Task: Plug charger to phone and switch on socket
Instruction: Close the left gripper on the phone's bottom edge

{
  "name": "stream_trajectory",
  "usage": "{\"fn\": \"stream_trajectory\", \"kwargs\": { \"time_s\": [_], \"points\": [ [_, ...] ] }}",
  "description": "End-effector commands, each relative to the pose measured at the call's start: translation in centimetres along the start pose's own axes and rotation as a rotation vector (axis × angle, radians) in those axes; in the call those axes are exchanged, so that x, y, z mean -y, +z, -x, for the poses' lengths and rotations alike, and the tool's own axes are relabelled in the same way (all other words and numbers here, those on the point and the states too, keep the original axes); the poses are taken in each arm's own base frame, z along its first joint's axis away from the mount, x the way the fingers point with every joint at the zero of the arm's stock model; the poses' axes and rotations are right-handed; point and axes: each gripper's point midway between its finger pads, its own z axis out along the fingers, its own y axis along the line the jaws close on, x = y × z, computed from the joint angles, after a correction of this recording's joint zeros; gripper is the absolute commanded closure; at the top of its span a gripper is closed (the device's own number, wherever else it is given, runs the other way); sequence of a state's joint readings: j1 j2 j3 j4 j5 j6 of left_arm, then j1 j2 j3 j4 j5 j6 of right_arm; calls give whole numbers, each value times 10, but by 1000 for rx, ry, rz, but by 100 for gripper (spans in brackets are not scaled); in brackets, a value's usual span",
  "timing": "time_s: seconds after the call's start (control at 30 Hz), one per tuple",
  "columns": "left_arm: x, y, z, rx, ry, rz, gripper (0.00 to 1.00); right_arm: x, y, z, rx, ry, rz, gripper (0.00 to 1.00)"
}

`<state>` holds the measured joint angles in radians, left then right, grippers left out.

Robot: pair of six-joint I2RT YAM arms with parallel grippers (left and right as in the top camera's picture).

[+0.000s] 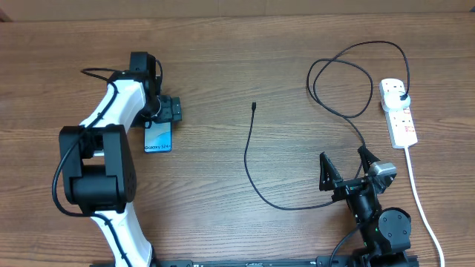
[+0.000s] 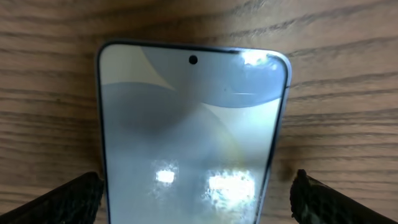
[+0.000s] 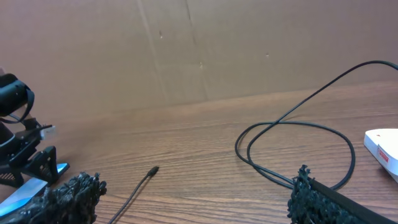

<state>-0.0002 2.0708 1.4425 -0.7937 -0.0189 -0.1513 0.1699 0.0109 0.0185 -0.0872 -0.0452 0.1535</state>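
The left gripper picks up the phone next across its long side edges toward the phone's far end (image 2: pixel 190 163), leaving the phone's text end free for the charger.
The phone (image 1: pixel 157 137) lies flat on the table at the left, screen up, with its text end nearest me. My left gripper (image 1: pixel 165 111) hovers over its far end. In the left wrist view the phone (image 2: pixel 193 137) fills the middle, and the left gripper (image 2: pixel 199 200) is open, one finger on each side and clear of the edges. The charger cable (image 1: pixel 252 167) curves across the centre; its free tip (image 1: pixel 254 105) points away, and its plug (image 1: pixel 401 97) sits in the socket strip (image 1: pixel 398 117). My right gripper (image 1: pixel 345 165) is open and empty near the front, the cable tip (image 3: pixel 153 170) ahead of it.
The cable makes a loose loop (image 1: pixel 349 81) between the table's middle and the strip. The strip's thick white cord (image 1: pixel 419 196) runs down the right side past my right arm. A brown cardboard wall (image 3: pixel 186 50) stands behind the table.
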Motion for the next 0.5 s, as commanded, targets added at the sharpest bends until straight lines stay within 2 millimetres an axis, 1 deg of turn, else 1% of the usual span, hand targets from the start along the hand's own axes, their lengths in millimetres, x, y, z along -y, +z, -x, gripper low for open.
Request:
{"fn": "stream_trajectory", "kwargs": {
  "time_s": [0.0,0.17,0.27,0.3,0.4,0.47],
  "points": [
    [3,18,-15,-66,5,-2,1,1,0,-2,4,2,-3,0],
    [3,23,-20,-89,43,-1,2,1,0,-2,4,2,-3,0],
    [2,23,-21,-91,87,-3,5,1,0,-2,4,2,-3,0],
    [4,23,-22,-96,117,-13,7,1,0,-2,4,2,-3,0],
    [14,22,-25,-106,168,-73,8,1,0,-2,4,2,-3,0],
    [17,21,-27,-112,178,-92,9,1,0,-2,4,2,-2,0]
  ]
}}
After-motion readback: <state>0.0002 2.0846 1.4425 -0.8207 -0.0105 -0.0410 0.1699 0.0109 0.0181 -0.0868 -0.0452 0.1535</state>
